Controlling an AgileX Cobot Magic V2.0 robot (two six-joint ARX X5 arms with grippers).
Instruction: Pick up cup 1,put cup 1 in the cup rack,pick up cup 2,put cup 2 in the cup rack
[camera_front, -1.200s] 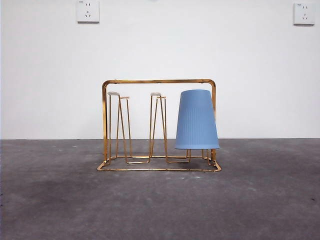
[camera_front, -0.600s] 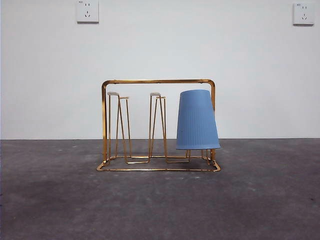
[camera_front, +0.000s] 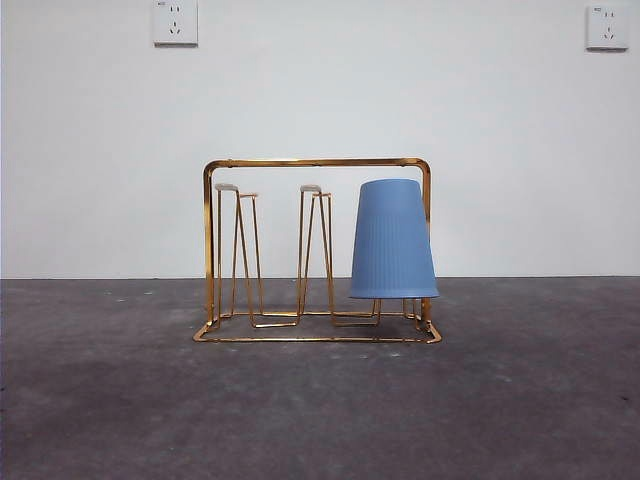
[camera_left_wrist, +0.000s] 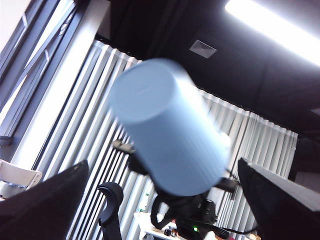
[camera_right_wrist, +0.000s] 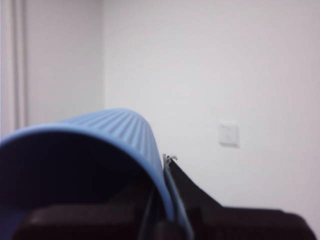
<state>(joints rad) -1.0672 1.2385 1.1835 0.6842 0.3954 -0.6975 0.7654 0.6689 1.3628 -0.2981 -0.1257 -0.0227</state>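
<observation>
The second blue cup needs to go over an empty prong, opening first. My left gripper should grab the cup by its closed bottom end (camera_left_wrist: 145, 92) next.
The gold wire cup rack (camera_front: 316, 163) stands on the grey table in the front view. A blue cup (camera_front: 393, 240) sits upside down over its right-hand prongs. The left and middle prongs (camera_front: 312, 250) are bare. No gripper shows in the front view. My right gripper (camera_right_wrist: 163, 172) is shut on the rim of a second blue cup (camera_right_wrist: 107, 132), held up in the air. My left gripper (camera_left_wrist: 162, 162) is open and empty, with its jaws wide apart. Its view points upward and shows that cup (camera_left_wrist: 167, 127), blurred, on the other arm.
The table (camera_front: 320, 410) is dark grey with a white wall behind. Two wall sockets (camera_front: 175, 22) sit high on the wall. The left wrist view shows a ceiling light (camera_left_wrist: 275, 22) and vertical blinds.
The blue cup on the rack tilted slightly half a second ago and has settled back upright. The rack has hardly moved.
</observation>
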